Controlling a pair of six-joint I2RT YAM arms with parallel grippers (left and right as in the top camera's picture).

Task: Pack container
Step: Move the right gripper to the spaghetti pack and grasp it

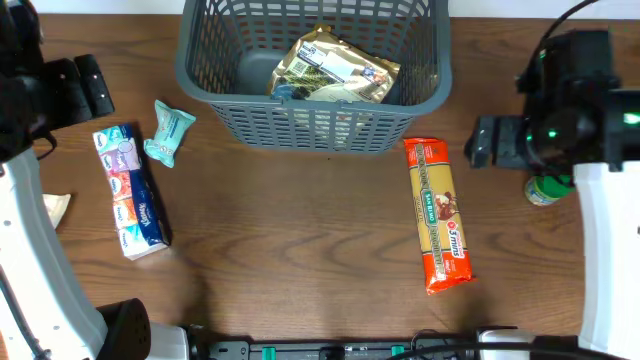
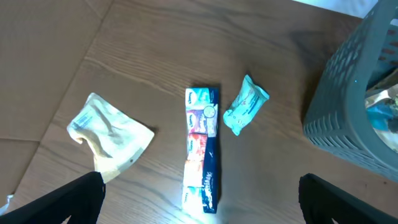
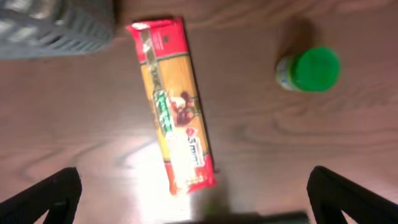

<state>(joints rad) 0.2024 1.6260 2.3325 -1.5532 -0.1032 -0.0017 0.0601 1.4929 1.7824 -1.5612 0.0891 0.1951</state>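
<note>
I should next pack the long red pasta packet [image 1: 438,215] into the container [image 1: 310,128], so I need to grab it with my right gripper across its narrow width, near the middle.
The container [image 1: 310,128] is a large dark grey slotted basket at the back centre, and its corner shows in the left wrist view [image 2: 348,99]. A gold foil packet [image 1: 335,68] lies inside it. A long red pasta packet [image 1: 438,215] lies on the table to its right and shows in the right wrist view [image 3: 171,102]. A blue tissue pack [image 1: 132,192] and a small teal packet [image 1: 168,133] lie to its left. My left gripper [image 1: 85,85] is open and empty, high above the tissue pack [image 2: 202,149]. My right gripper [image 1: 485,142] is open and empty, above the pasta packet.
A green-lidded jar [image 1: 545,190] stands at the right under my right arm, also in the right wrist view [image 3: 309,70]. A crumpled beige packet [image 2: 109,134] lies at the far left edge [image 1: 55,208]. The teal packet [image 2: 245,104] lies next to the tissue pack.
</note>
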